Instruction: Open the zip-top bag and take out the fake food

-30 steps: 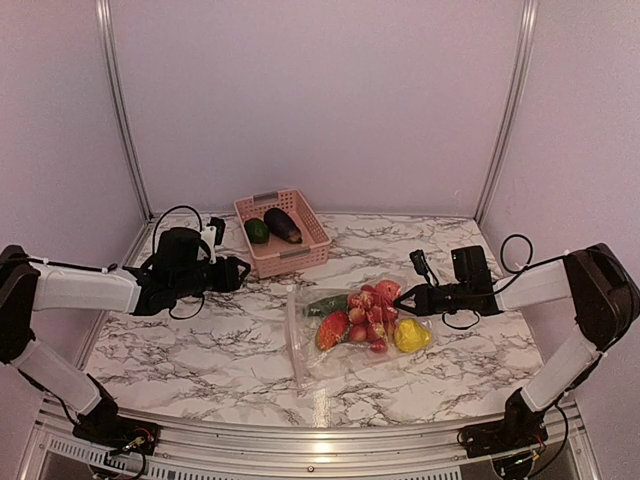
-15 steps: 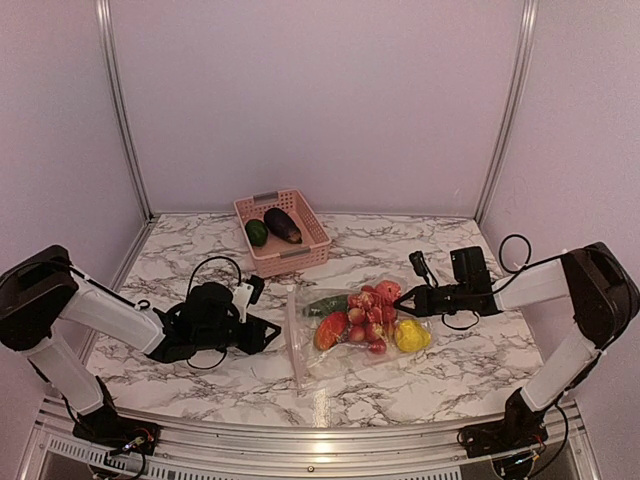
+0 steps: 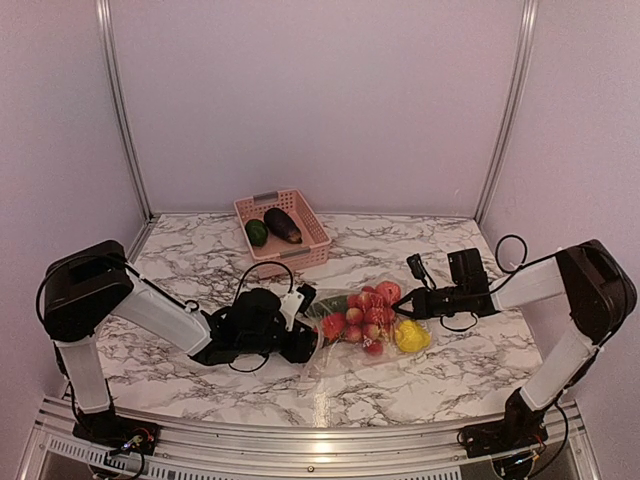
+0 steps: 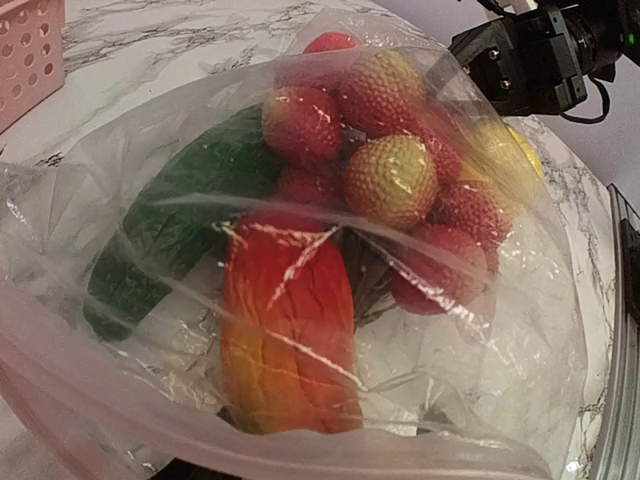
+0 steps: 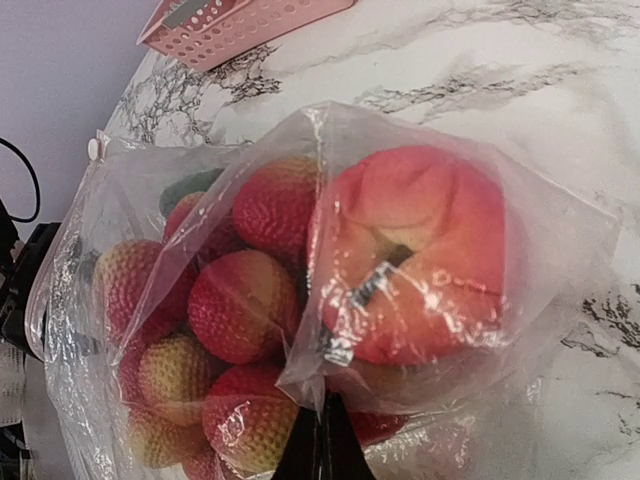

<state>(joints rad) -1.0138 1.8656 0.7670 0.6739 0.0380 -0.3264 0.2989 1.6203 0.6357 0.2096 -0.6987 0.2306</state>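
My left gripper should next grab the red-orange fruit (image 3: 333, 324) across its orange end, nearest the bag's zip, to take it out lengthwise.
The clear zip-top bag (image 3: 345, 350) lies on the marble table. It holds a cluster of red balls (image 3: 366, 312), a pinkish-red round fruit (image 3: 388, 291), a yellow lumpy fruit (image 3: 410, 336), a red-orange fruit (image 3: 333, 324) and a green piece (image 3: 328, 303). My left gripper (image 3: 308, 340) is at the bag's left end; the zip strip (image 4: 300, 445) crosses right in front of its camera and hides its fingers. My right gripper (image 5: 322, 440) is shut on a pinch of bag plastic below the pinkish fruit (image 5: 420, 250). A dark purple eggplant (image 3: 282, 225) and a dark green oval fruit (image 3: 257, 232) lie in the basket.
The pink slotted basket (image 3: 312, 230) stands at the back, behind the bag; its corner shows in the left wrist view (image 4: 25, 55) and the right wrist view (image 5: 240, 25). Metal posts and purple walls close the back and sides.
My left arm has swung from beside the basket down and right to the bag's left end. My right gripper has stayed pinched on the bag's right side.
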